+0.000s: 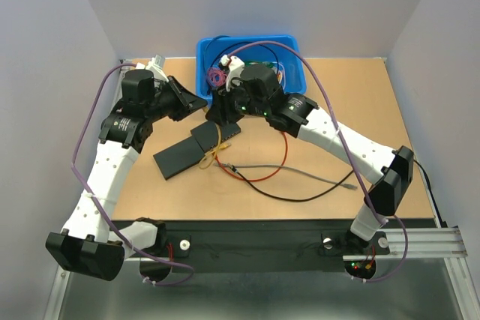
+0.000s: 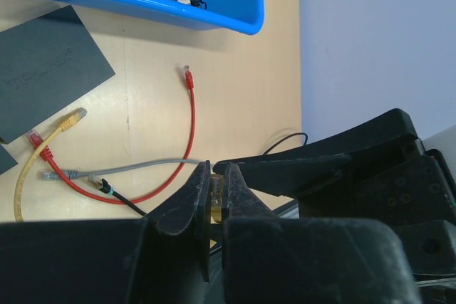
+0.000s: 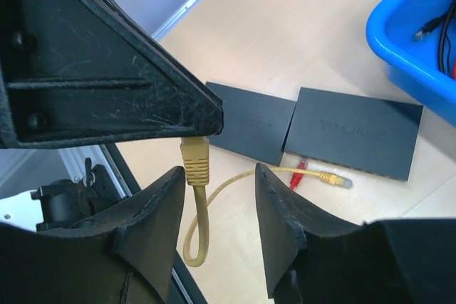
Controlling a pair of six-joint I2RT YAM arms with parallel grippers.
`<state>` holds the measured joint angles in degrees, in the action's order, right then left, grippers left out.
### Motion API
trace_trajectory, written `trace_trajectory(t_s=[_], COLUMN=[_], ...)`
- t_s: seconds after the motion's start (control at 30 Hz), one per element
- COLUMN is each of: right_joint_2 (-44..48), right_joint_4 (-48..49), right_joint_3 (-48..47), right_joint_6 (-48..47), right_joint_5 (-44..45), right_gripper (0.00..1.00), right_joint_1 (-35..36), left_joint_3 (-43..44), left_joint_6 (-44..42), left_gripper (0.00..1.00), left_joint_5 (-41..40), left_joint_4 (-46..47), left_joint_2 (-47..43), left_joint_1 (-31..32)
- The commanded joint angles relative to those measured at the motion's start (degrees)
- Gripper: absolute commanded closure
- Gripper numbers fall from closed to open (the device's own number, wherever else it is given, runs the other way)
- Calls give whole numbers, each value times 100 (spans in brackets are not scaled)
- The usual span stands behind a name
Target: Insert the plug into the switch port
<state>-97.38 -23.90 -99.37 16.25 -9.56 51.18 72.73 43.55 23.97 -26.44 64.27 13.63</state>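
Note:
My right gripper should close now, because the yellow plug's ridged part is between its open fingertips and level with them. It would hold the plug.
My left gripper is shut on the yellow plug, holding it above the table by its head. In the right wrist view the same plug hangs down from the left gripper's fingertips, its cable looping below. My right gripper is open around it. The plug sits beside one finger and a wide gap separates it from the other. Two black switches lie flat on the table below. The cable's other yellow plug and a red plug rest at the edge of the nearer switch. From above, both grippers meet over the switches.
A blue bin full of cables stands at the back behind the grippers. Red, grey and black cables trail across the table in front of the switches. The right arm's cable loops over the bin.

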Motion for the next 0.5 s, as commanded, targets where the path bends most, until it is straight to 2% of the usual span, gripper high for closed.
trace_trajectory(t_s=[0.0, 0.3, 0.37, 0.47], right_joint_2=[255, 211, 211, 220], right_joint_4=[553, 650, 667, 676], right_joint_3=[-29, 32, 67, 85], right_joint_6=[124, 229, 230, 238], right_joint_5=[-19, -72, -63, -81], right_gripper=[51, 61, 66, 67], right_joint_1=[15, 15, 15, 6], left_joint_3=[-57, -84, -83, -118], left_joint_6=[-22, -13, -4, 4], left_gripper=[100, 100, 100, 100], left_joint_5=[126, 126, 126, 126], left_joint_4=[209, 209, 218, 244], left_joint_2=[-204, -248, -248, -275], left_joint_1=[-44, -44, -44, -44])
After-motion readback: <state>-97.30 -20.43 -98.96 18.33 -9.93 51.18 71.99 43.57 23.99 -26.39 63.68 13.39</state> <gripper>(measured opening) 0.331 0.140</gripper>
